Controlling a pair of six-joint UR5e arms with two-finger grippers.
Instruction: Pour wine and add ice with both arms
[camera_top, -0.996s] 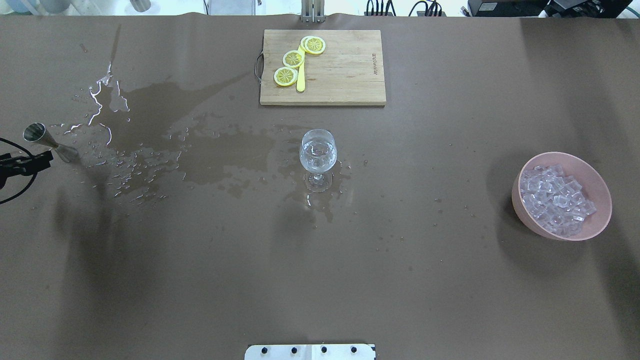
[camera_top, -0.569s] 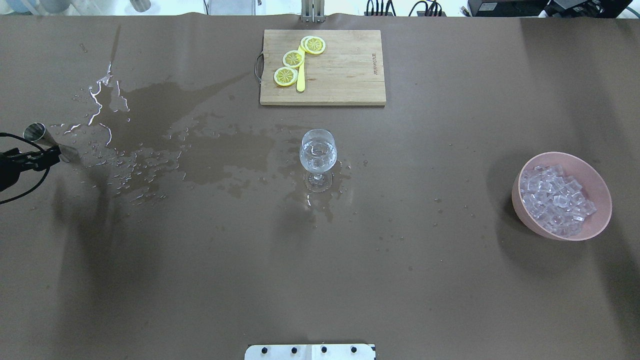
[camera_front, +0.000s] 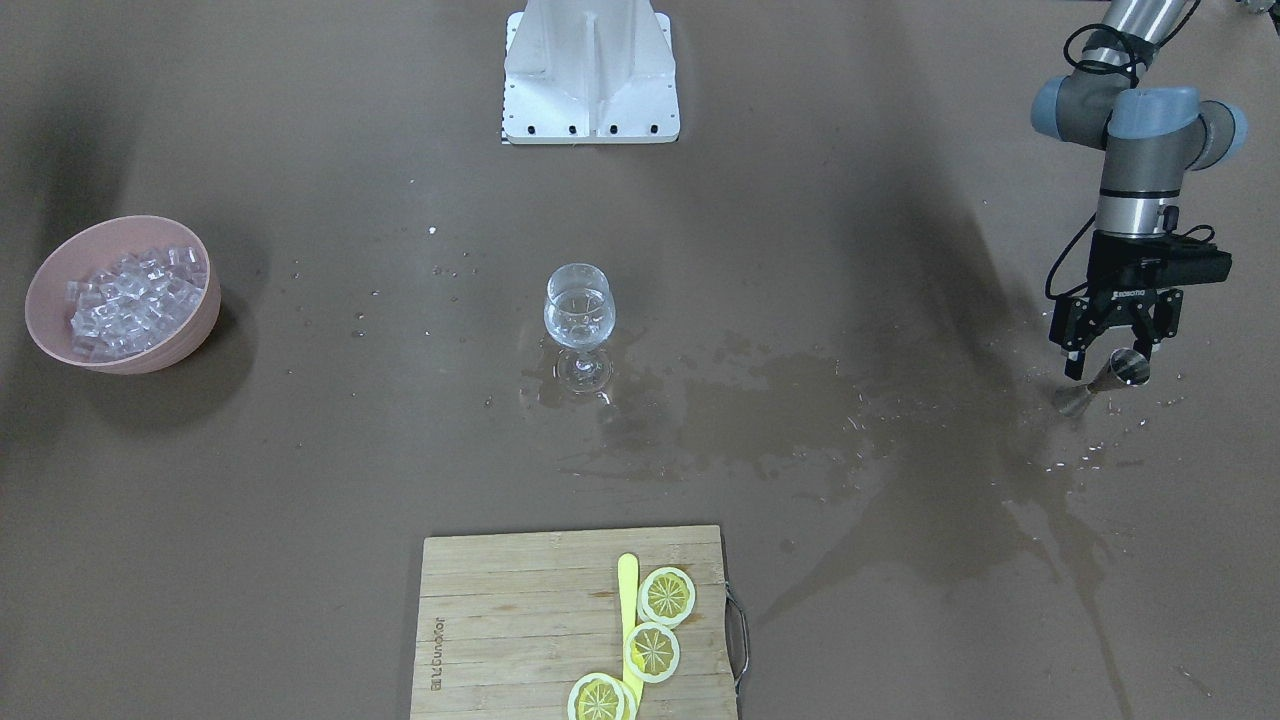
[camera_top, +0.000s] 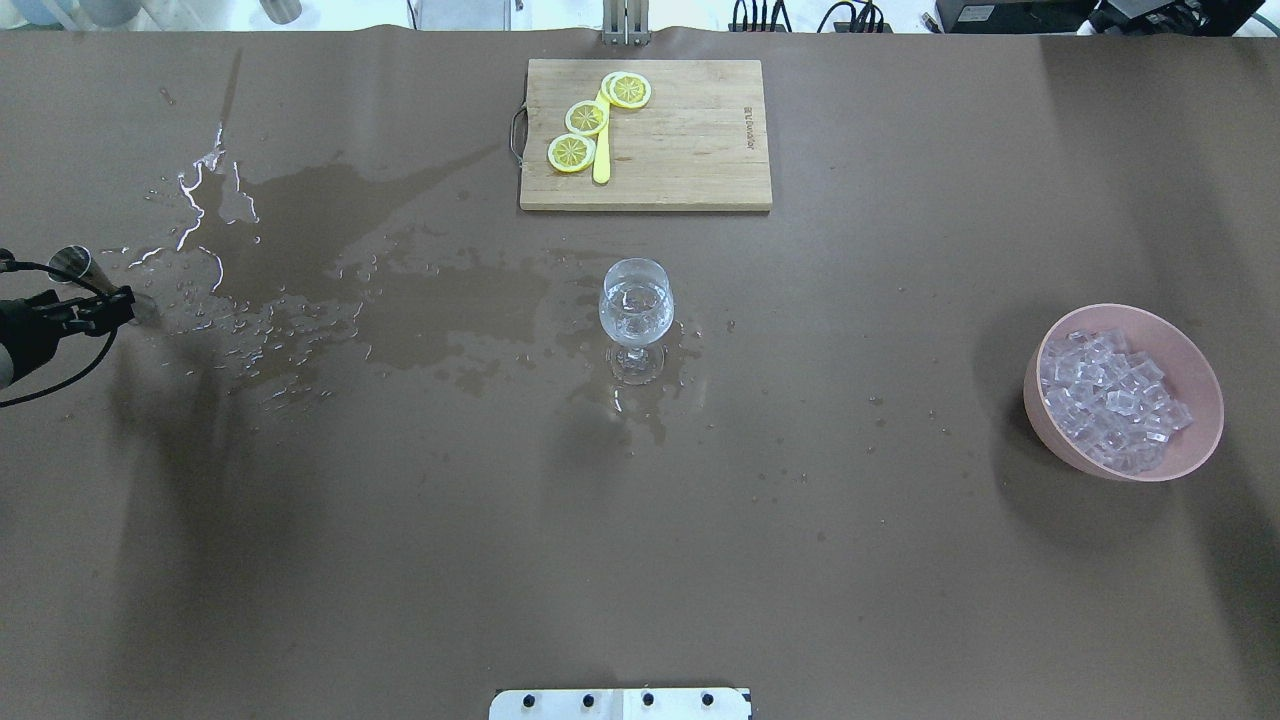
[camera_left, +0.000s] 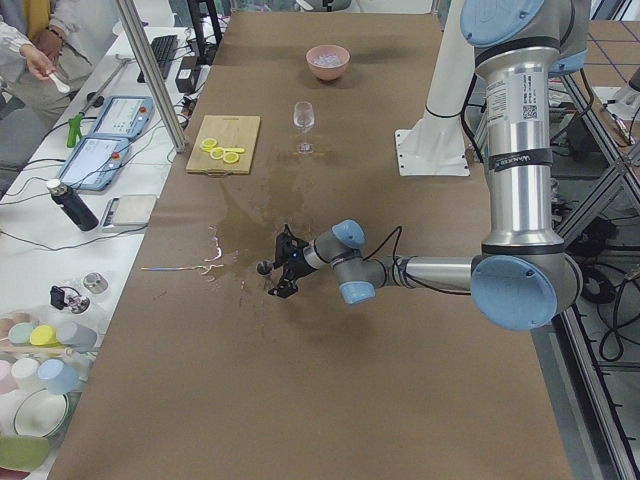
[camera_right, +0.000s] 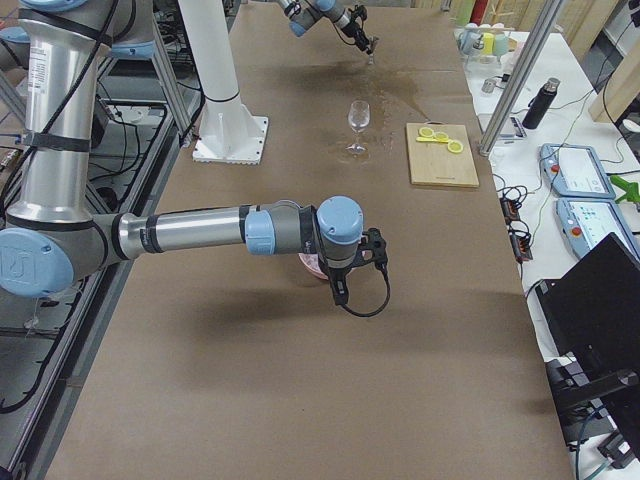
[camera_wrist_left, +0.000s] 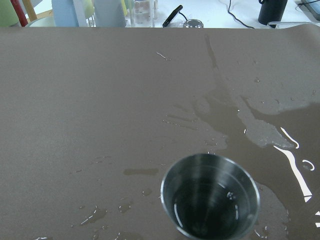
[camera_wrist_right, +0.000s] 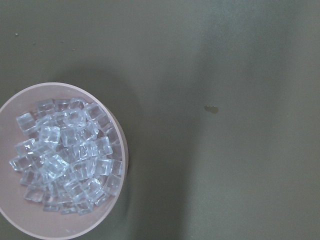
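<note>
My left gripper should grab the steel jigger by its narrow middle (camera_front: 1093, 388) to pour the wine into the glass (camera_front: 579, 308).
A wine glass (camera_top: 635, 305) with a little clear wine stands at the table's middle, also in the front view (camera_front: 578, 305). A pink bowl (camera_top: 1100, 465) holds the ice (camera_top: 1110, 400) at the right; the right wrist view looks down on the ice (camera_wrist_right: 65, 160). A steel jigger (camera_top: 78, 266) stands at the far left, a little liquid in it (camera_wrist_left: 210, 200). My left gripper (camera_front: 1108, 358) is open, its fingers astride the jigger (camera_front: 1105, 382). My right gripper (camera_right: 340, 285) hovers to the right of the bowl; I cannot tell if it is open.
Spilled water (camera_top: 300, 300) spreads from the jigger to the glass. A wooden cutting board (camera_top: 680, 140) with lemon slices (camera_top: 586, 118) lies at the far edge. The white base block (camera_front: 590, 70) is at the near edge.
My left gripper has moved a little further in over the table, closer around the jigger. The jigger, glass and bowl have not moved.
</note>
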